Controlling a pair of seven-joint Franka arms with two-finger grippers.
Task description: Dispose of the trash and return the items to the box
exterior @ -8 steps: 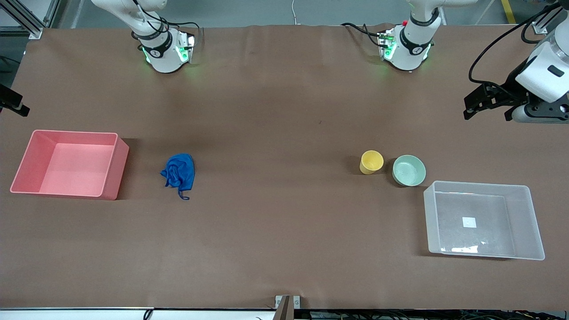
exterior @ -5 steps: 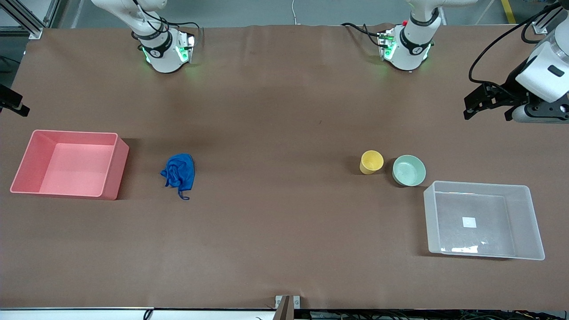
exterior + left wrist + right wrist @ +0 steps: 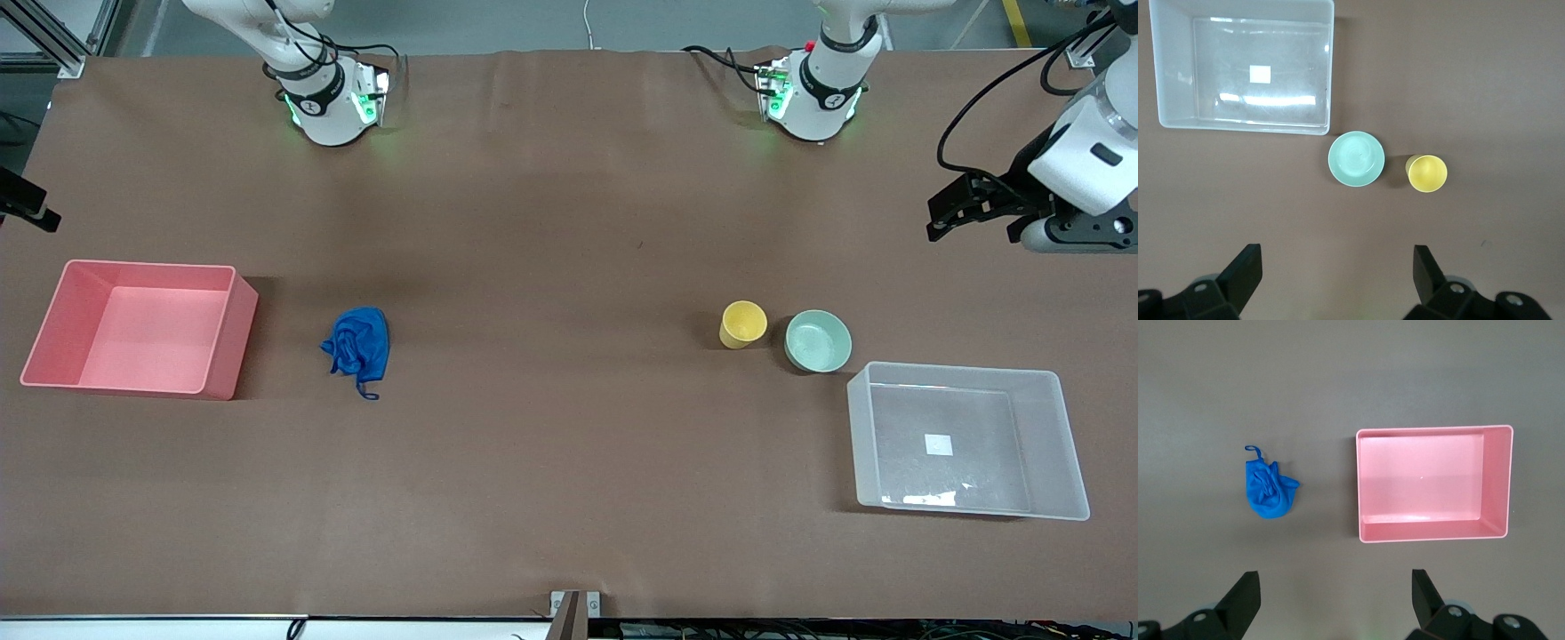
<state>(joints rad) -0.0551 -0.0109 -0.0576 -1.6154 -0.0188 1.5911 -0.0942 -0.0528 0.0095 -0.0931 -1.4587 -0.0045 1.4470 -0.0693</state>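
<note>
My right gripper is to grab the blue cloth wad (image 3: pixel 357 347) by its bunched folds next, and then drop it into the pink bin.
The blue cloth wad (image 3: pixel 357 347) lies on the table beside the pink bin and also shows in the right wrist view (image 3: pixel 1269 490). The yellow cup (image 3: pixel 742 324) and the mint-green bowl (image 3: pixel 818 340) stand side by side, the bowl next to a corner of the clear box (image 3: pixel 956 368). In the left wrist view the cup (image 3: pixel 1427 173), bowl (image 3: pixel 1356 159) and box (image 3: pixel 1331 73) lie far below. My left gripper (image 3: pixel 971 222) (image 3: pixel 1338 273) is open and empty, high over the left arm's end of the table. My right gripper (image 3: pixel 31 212) (image 3: pixel 1335 597) is open and empty, high over the right arm's end.
A pink rectangular bin (image 3: pixel 233 329) (image 3: pixel 1431 537) stands empty toward the right arm's end. The clear box holds nothing but a white square mark (image 3: pixel 938 444). Brown table surface lies between the cloth and the cup.
The left arm's wrist has shifted slightly. Nothing on the table has moved, and both grippers stay open.
</note>
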